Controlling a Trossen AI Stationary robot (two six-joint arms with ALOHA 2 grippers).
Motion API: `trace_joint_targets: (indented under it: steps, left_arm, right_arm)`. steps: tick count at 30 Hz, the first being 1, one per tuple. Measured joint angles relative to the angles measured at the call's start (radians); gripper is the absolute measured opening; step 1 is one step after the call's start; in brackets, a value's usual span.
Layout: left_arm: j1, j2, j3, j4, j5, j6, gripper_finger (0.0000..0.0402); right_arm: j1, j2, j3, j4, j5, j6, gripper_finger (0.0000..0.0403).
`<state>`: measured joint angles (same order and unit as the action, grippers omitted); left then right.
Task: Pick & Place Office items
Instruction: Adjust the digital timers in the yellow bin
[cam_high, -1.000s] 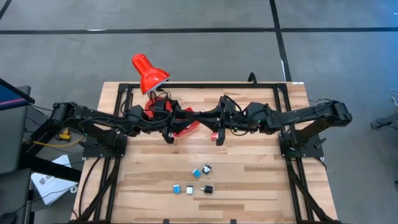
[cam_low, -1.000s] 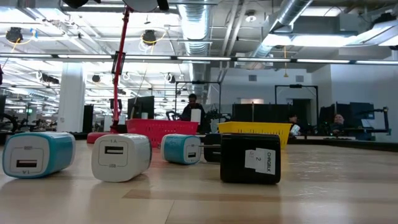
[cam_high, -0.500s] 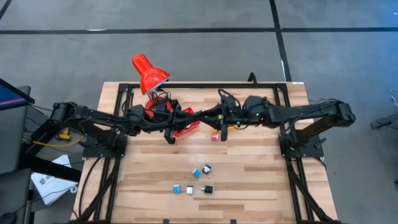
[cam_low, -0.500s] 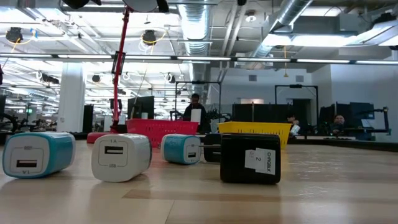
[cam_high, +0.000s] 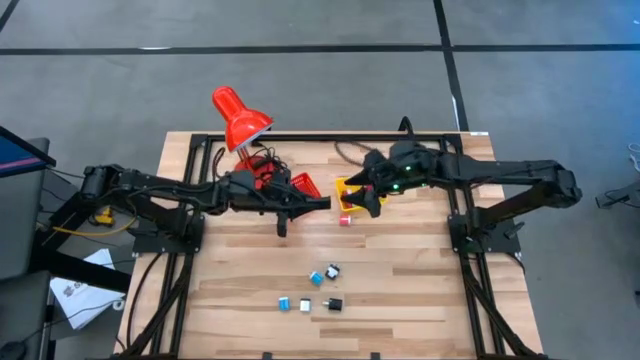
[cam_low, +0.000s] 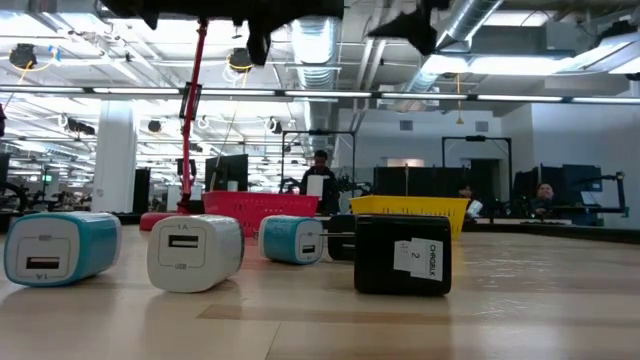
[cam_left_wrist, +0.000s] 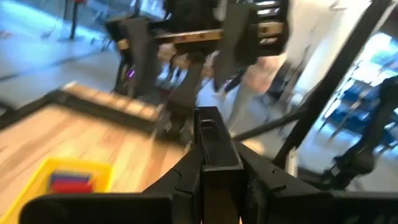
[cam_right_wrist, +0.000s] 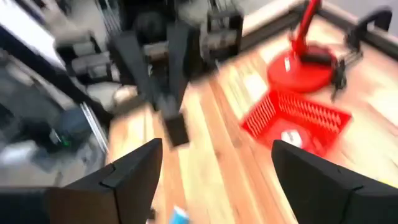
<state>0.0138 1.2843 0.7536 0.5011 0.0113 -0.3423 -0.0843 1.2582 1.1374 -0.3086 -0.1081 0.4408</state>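
Note:
Next, my right gripper reaches the black piece and grabs it by its loose end (cam_right_wrist: 176, 129) to add it to the yellow basket.
Several small office items lie near the table's front: cyan (cam_high: 316, 279), white (cam_high: 305, 305) and black (cam_high: 335, 304) pieces, each resting flat on the wood. They show close up in the low view as a cyan one (cam_low: 60, 247), a white one (cam_low: 195, 252) and a black block (cam_low: 402, 253). One small red piece (cam_high: 345, 220) lies alone on the table in front of the yellow basket (cam_high: 343, 186). My left gripper (cam_high: 322, 203) is closed on a black item, held level beside the red basket (cam_high: 302, 184). My right gripper (cam_high: 362, 200) hovers open over the yellow basket.
A red desk lamp (cam_high: 238, 117) stands at the far left, its round base (cam_right_wrist: 308, 65) behind the red basket (cam_right_wrist: 298, 118), which holds a white piece. The yellow basket (cam_left_wrist: 59, 180) holds red and blue pieces. Bare wood lies between the baskets and the front items.
My right gripper has risen and drawn back toward the far edge, away from the small red piece, which stays on the table. My left gripper has come down and drawn its fingers together. Both baskets now show, still partly covered by the arms.

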Motion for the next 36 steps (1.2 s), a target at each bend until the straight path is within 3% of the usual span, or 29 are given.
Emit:
trace_joint_targets:
  steps: [7,14,25,30,36]
  left_arm:
    - [0.028,0.000,0.000,-0.233,0.054,0.003,0.0050]
    - [0.018,0.000,0.000,-0.240,0.076,-0.002,0.0060]
    - [0.018,0.000,0.000,-0.285,0.093,-0.010,0.0060]
    - [0.018,0.000,0.000,-0.280,0.111,-0.005,0.0051]
    - [0.018,0.000,0.000,-0.284,0.118,-0.004,0.0061]
  right_arm:
    - [0.023,0.085,0.016,-0.020,-0.028,-0.105,0.0287]
    - [0.040,0.229,0.126,-0.085,-0.032,-0.277,0.0280]
    - [0.037,0.416,0.337,-0.211,-0.120,-0.341,0.0271]
    - [0.037,0.467,0.366,-0.244,-0.179,-0.347,0.0229]
    - [0.038,0.477,0.376,-0.233,-0.184,-0.347,0.0134]
